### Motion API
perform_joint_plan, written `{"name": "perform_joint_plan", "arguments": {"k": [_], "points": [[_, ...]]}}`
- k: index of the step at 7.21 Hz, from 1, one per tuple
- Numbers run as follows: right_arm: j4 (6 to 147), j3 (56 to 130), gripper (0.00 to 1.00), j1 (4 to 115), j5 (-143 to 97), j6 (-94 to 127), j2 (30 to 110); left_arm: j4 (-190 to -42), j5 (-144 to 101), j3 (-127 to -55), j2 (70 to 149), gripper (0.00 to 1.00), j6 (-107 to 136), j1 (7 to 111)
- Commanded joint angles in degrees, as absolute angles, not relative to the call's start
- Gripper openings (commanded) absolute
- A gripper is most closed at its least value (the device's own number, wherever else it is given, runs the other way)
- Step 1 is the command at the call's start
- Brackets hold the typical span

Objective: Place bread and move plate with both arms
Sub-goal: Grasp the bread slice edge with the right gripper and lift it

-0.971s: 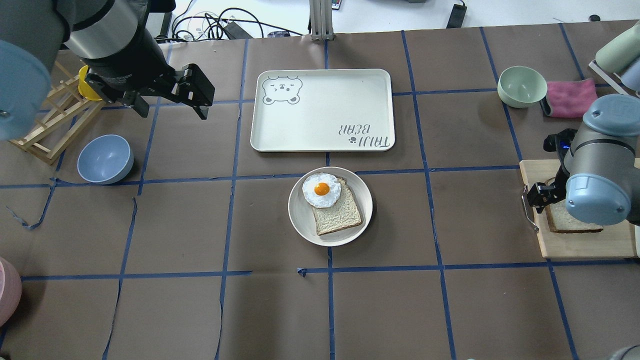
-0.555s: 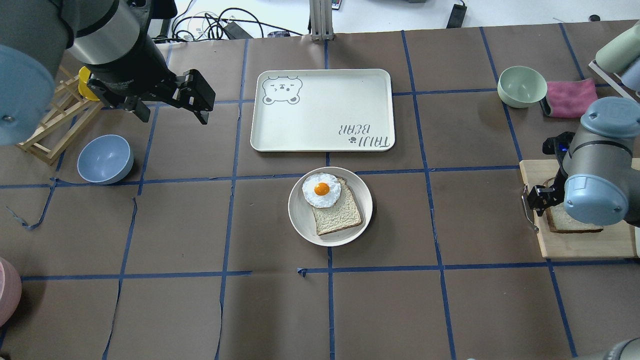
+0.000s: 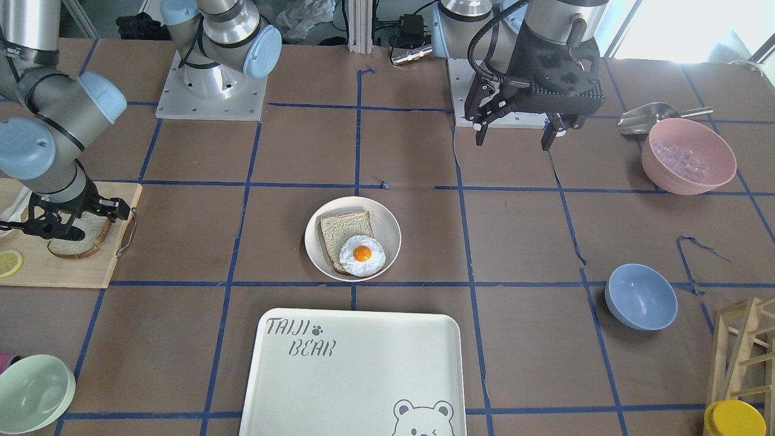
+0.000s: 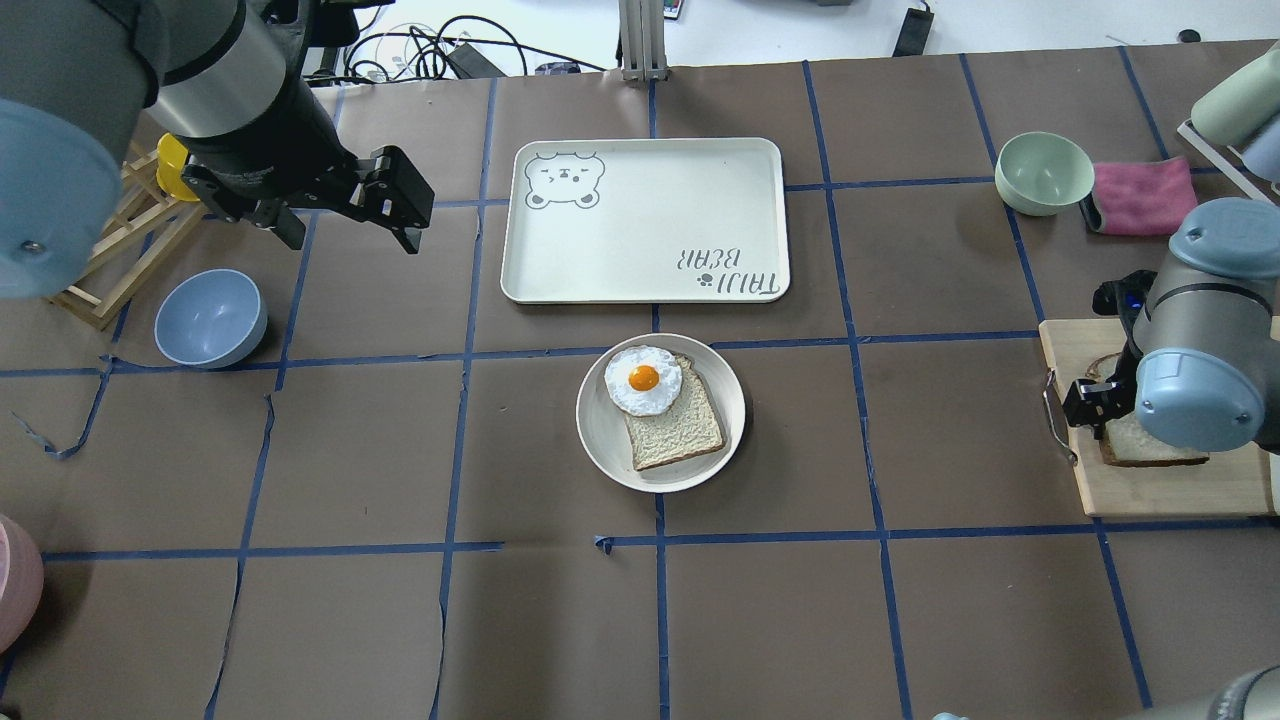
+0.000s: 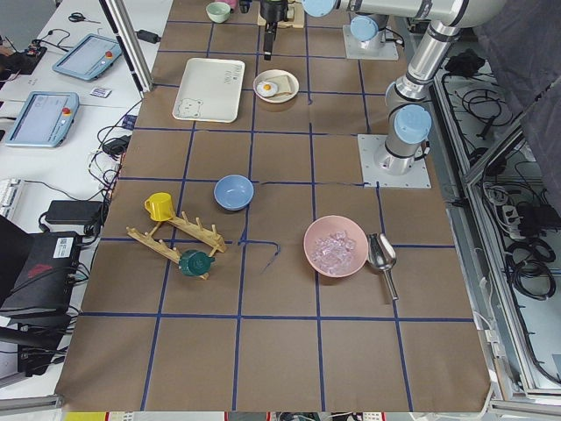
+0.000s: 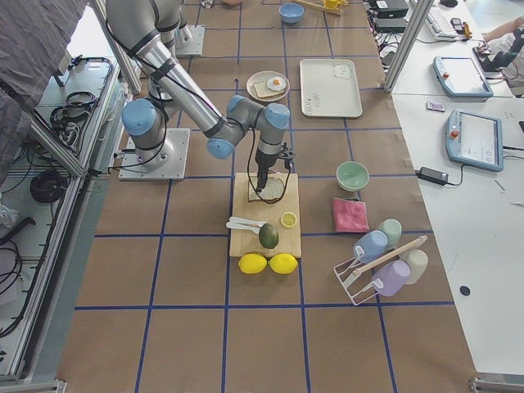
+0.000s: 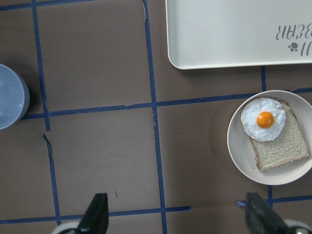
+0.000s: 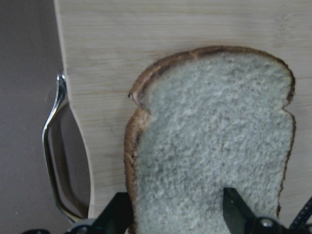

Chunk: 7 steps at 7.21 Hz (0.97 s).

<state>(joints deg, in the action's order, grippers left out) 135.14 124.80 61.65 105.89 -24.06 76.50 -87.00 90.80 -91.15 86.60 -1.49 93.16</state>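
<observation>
My right gripper grips the bread slice by its edge next, to top the fried egg on the plate (image 3: 362, 255).
The bread (image 8: 214, 136) is a thick pale slice lying flat on a wooden cutting board (image 4: 1170, 490) at the table's right; it also shows in the overhead view (image 4: 1160, 455) and the front view (image 3: 79, 247). My right gripper (image 8: 178, 214) is open and low over it, one finger at its left edge, the other over the slice. The plate (image 4: 600, 430) sits mid-table and holds a thinner tan slice (image 4: 680, 430) with a fried egg (image 4: 643, 380). My left gripper (image 4: 350, 232) is wide open and empty, high above the table's left, far from the plate.
The "TAIJI BEAR" tray (image 4: 645, 220) lies just beyond the plate. A blue bowl (image 4: 210, 318) and wooden rack (image 4: 100, 250) are at left. A green bowl (image 4: 1044, 172) and pink cloth (image 4: 1140, 195) are at back right. A pink bowl (image 3: 688, 155) stands near the left base.
My right gripper has sunk lower and shifted slightly over the bread on the board. My left gripper has drifted a little; it stays open. The plate has not moved.
</observation>
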Motion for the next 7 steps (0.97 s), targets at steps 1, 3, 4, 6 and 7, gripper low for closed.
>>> {"name": "perform_joint_plan", "arguments": {"k": [1,3,4,6,7], "points": [[134.9,124.8,0.0,61.6,105.9,-23.9,76.6,-86.9,90.8,-91.2,86.7,0.98,-1.5,93.2],[134.6,124.5,0.0,61.6,106.0,-23.9,77.3,-86.9,90.7,-91.2,86.7,0.98,-1.5,93.1],[134.6,124.5,0.0,61.6,105.9,-23.9,78.1,-87.0,90.6,-91.1,86.7,0.98,-1.5,93.1],[131.1,122.8,0.0,62.2,105.7,-23.4,83.2,-87.2,90.7,-91.1,86.7,0.98,-1.4,93.1],[124.9,118.8,0.0,63.4,105.5,-21.6,85.8,-87.3,90.7,-91.1,86.7,0.99,-1.1,93.1]]}}
